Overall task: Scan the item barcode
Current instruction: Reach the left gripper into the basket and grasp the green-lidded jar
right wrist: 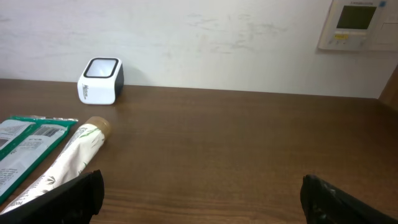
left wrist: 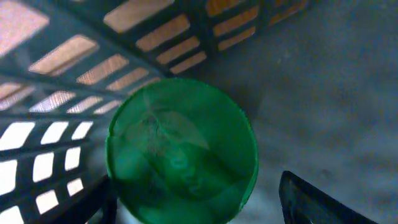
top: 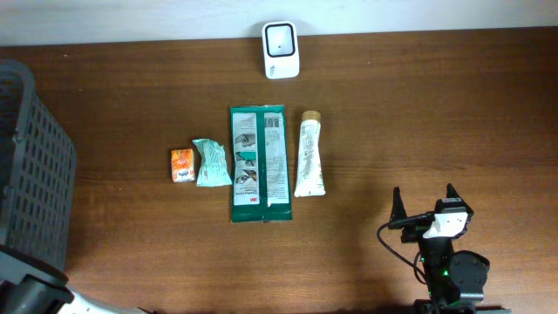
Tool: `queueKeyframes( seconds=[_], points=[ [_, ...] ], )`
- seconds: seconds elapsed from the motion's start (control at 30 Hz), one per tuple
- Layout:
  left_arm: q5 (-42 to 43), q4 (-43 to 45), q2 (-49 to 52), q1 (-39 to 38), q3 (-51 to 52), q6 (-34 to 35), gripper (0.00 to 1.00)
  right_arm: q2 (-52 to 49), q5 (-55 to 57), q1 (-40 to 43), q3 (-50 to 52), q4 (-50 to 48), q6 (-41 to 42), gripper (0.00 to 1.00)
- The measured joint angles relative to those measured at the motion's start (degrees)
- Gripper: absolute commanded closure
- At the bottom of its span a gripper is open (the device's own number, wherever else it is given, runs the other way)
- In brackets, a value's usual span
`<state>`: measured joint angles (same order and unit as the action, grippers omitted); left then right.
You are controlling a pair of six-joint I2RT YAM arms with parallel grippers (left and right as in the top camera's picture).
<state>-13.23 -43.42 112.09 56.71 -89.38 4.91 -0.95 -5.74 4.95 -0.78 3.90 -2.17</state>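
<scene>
My left gripper should next grab the round green lid (left wrist: 183, 149) from above across its opposite sides, to empty the basket (left wrist: 74, 93) for scanning.
A white barcode scanner (top: 281, 50) stands at the table's far edge, also in the right wrist view as the scanner (right wrist: 101, 80). In the left wrist view a round green lid (left wrist: 183, 149) with a printed code lies inside the dark mesh basket (left wrist: 74, 93). My left gripper (left wrist: 199, 208) is open around it. Its left finger sits close against the lid and its right finger (left wrist: 311, 199) stands apart. My right gripper (top: 425, 202) hovers open and holding nothing over the table's near right.
In a row mid-table lie an orange box (top: 181, 165), a mint pouch (top: 211, 163), a long green packet (top: 259, 164) and a white tube (top: 310, 154). The dark basket (top: 35, 174) fills the left edge. A wall panel (right wrist: 357, 25) hangs behind.
</scene>
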Motion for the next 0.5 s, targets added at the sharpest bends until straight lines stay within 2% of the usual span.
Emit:
queueKeyframes(
  seconds=[0.23, 0.5],
  points=[
    [0.8, 2.0, 0.0, 0.3, 0.0, -1.0, 0.05, 0.0, 0.0, 0.0, 0.0, 0.0, 0.0, 0.02],
    [0.9, 3.5, 2.0, 0.7, 0.0, -1.1, 0.15, 0.0, 0.0, 0.0, 0.0, 0.0, 0.0, 0.02]
  ],
)
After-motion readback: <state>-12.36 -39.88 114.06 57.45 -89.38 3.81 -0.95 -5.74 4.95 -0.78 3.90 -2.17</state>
